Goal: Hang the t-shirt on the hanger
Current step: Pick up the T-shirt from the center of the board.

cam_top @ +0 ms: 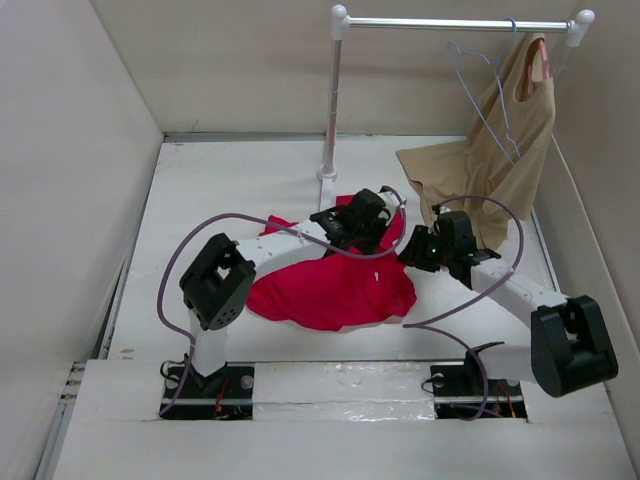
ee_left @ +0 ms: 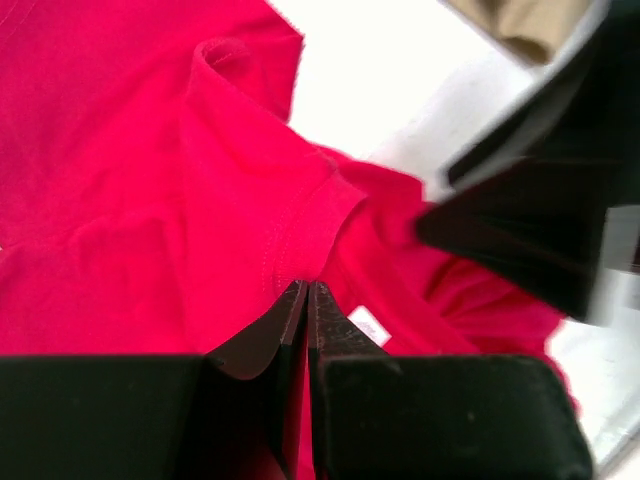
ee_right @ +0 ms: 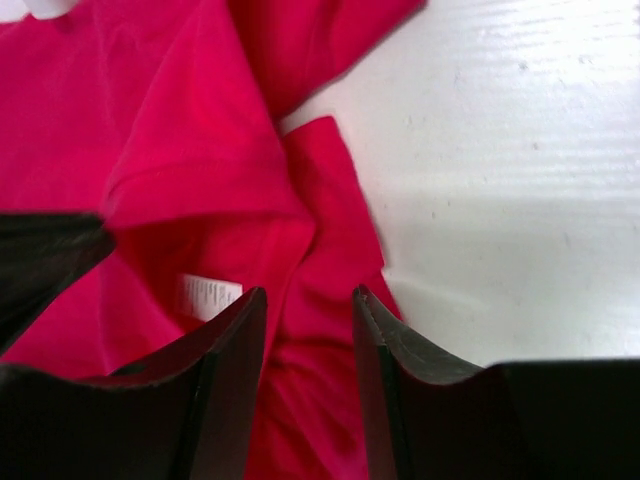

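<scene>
Next, my right gripper takes the t-shirt's fold by the white neck label, opposite my left gripper, to spread the neck for the hanger.
The crimson t-shirt lies crumpled on the white table. My left gripper is over its far right part. In the left wrist view the left gripper is shut on a fold of the t-shirt at a hem, next to the white neck label. My right gripper is at the shirt's right edge. In the right wrist view it is open, its jaws either side of a ridge of red cloth by the label. The pale blue hanger hangs on the rail.
A white clothes rail on a post stands at the back. A beige sleeveless garment on a pinkish hanger hangs at its right end and drapes onto the table. Walls close in left and right.
</scene>
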Available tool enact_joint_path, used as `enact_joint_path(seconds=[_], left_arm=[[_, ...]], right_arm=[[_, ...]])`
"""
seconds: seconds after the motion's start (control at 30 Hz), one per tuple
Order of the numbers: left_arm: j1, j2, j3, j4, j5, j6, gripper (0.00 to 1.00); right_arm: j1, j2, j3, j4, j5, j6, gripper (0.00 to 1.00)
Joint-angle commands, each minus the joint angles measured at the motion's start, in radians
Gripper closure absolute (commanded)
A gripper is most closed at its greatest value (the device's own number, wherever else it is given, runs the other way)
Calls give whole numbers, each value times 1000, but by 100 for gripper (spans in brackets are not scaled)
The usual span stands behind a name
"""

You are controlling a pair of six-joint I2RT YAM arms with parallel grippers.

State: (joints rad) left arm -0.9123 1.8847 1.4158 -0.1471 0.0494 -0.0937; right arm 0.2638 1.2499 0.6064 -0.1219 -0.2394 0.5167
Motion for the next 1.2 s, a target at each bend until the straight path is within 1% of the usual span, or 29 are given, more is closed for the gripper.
enact_joint_path(seconds=[0.0,0.13,0.33,0.43,0.53,0.57,0.63,0.7,0.73,0.77,0.8,0.83,1.0,1.03,1.13,1.17], left_arm=[[4,-98,-6,24,69,-46,100],[4,-113,-2,18,83,-64,100],[4,-139,3,-2,90,-80,100],[15,-141,15,-28,87,-87,100],[24,-156,9,-35,101,-97,100],[35,-160,8,-42,99,-101,100],[35,-180,-9,-49,96,-109,100],[58,-197,-20,-45,104,-123,100],[58,-211,-26,-42,110,-127,100],[70,-216,-26,-43,113,-132,100],[81,-219,-26,-45,115,-136,100],[81,-226,-28,-43,113,-139,100],[90,-243,-29,-57,99,-133,100],[99,-243,-29,-57,92,-130,100],[99,-231,-17,-80,63,-107,100],[99,-228,-15,-78,81,-97,100]], right_arm=[[34,72,64,102,22,-70,54],[55,143,107,148,29,-99,53],[106,219,191,172,61,-152,49],[150,226,201,205,69,-161,48],[161,217,188,252,104,-147,49],[161,200,187,260,118,-136,52],[172,169,164,303,150,-129,54],[172,135,156,327,169,-127,72],[181,129,155,327,173,-126,79],[181,123,158,324,175,-124,91],[181,117,164,297,190,-119,97],[181,111,167,279,198,-116,100],[192,17,158,180,230,-113,100],[192,-22,158,167,220,-115,100],[192,-73,170,125,160,-124,100],[183,-89,174,89,140,-127,100]])
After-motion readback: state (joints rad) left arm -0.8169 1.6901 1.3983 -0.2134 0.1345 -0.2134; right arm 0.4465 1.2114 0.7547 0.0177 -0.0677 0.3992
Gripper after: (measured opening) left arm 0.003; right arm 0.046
